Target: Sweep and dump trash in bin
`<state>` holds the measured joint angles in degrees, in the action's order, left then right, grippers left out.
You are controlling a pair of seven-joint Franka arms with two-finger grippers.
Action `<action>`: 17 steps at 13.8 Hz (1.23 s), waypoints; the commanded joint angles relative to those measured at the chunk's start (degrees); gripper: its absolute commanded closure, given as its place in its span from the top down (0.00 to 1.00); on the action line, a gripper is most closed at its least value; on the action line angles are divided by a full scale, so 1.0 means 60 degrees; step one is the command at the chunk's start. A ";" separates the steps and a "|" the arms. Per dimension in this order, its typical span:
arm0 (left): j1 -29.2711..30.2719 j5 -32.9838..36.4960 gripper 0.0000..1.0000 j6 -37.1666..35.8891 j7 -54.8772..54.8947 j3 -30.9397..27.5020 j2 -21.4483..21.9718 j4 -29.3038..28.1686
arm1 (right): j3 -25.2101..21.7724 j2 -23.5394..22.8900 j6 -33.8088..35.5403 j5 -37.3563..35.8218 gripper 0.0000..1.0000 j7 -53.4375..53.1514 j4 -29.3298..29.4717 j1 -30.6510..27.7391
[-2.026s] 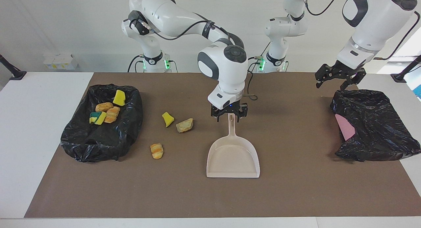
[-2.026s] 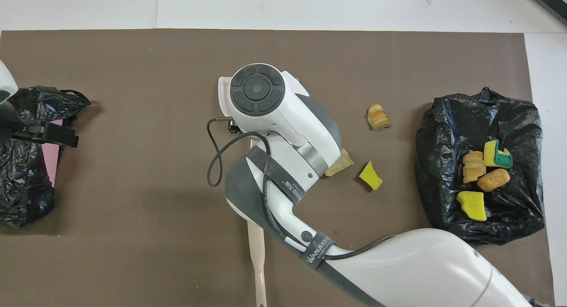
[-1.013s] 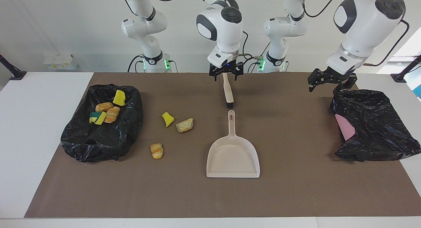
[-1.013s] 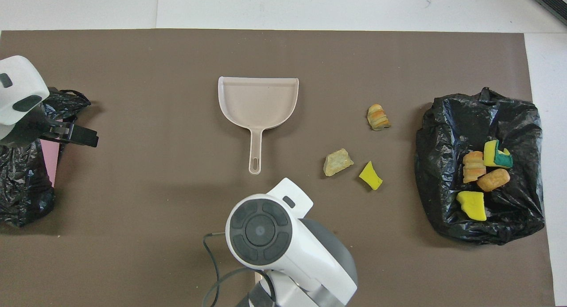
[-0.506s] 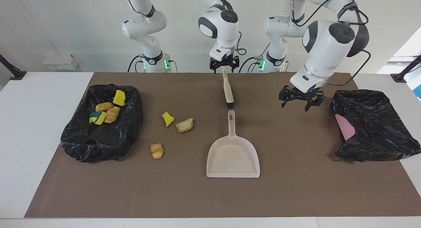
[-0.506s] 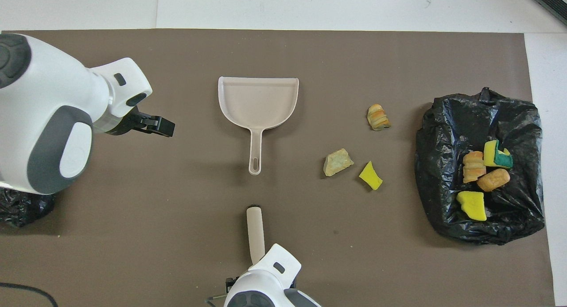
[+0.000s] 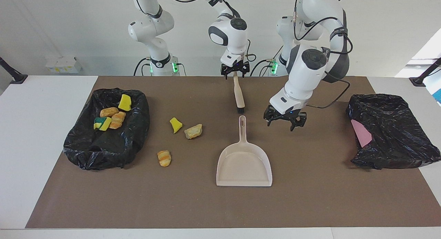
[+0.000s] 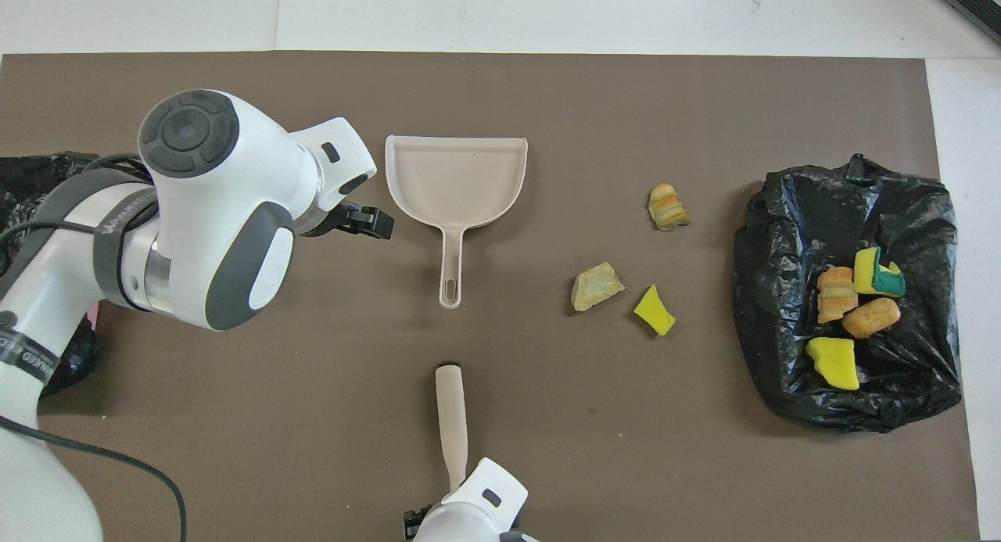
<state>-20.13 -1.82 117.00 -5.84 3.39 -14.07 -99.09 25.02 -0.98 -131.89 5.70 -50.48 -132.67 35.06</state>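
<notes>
The right gripper should close on the cream brush (image 8: 451, 417) now. Its fingers are low on both sides of the brush, near the brown mat, so they would hold the brush if they closed now.
Three pieces of trash lie loose on the brown mat: a yellow sponge chunk (image 7: 175, 124) (image 8: 654, 310), a pale bread lump (image 7: 193, 131) (image 8: 597, 285) and an orange croissant piece (image 7: 164, 158) (image 8: 667, 206). Several more sit in the black-bag-lined bin (image 7: 139, 128) (image 8: 782, 229) at the right arm's end. A beige dustpan (image 7: 244, 163) (image 8: 456, 174) lies mid-mat, and a cream brush (image 7: 238, 94) (image 8: 451, 417) lies nearer the robots. My right gripper (image 7: 235, 70) stands open just above the brush's handle end. My left gripper (image 7: 285, 121) (image 8: 367, 221) hangs open, well above the mat beside the dustpan's handle.
A second black bag (image 7: 392, 135) (image 8: 31, 174) holding a flat pink sheet (image 7: 361, 133) sits at the left arm's end; the left arm covers most of it in the overhead view. White table borders the mat.
My left arm swung from over the pink-sheet bag down to beside the dustpan's handle. My right gripper left the dustpan's handle and drew back over the brush's handle end.
</notes>
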 commanded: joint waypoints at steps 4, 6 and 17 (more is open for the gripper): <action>-0.0964 0.0127 1.00 0.0771 -0.1134 -0.0140 -0.0833 0.0064 | -0.0010 0.0031 -0.0094 0.0237 0.52 -0.0449 -0.0066 0.0046; -0.1214 0.0054 1.00 0.0890 -0.1400 -0.0125 -0.0907 0.0050 | -0.0010 0.0031 -0.0079 0.0223 0.27 -0.0493 -0.0037 0.0046; -0.1801 0.0010 0.05 0.1228 -0.2514 -0.0111 -0.1406 -0.0111 | -0.0098 0.1333 0.1574 0.0179 0.00 -0.0465 -0.0081 -0.1066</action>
<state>-29.91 -1.84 124.68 -20.06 3.53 -22.78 -99.31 24.10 2.63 -125.81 5.74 -52.98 -132.43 31.38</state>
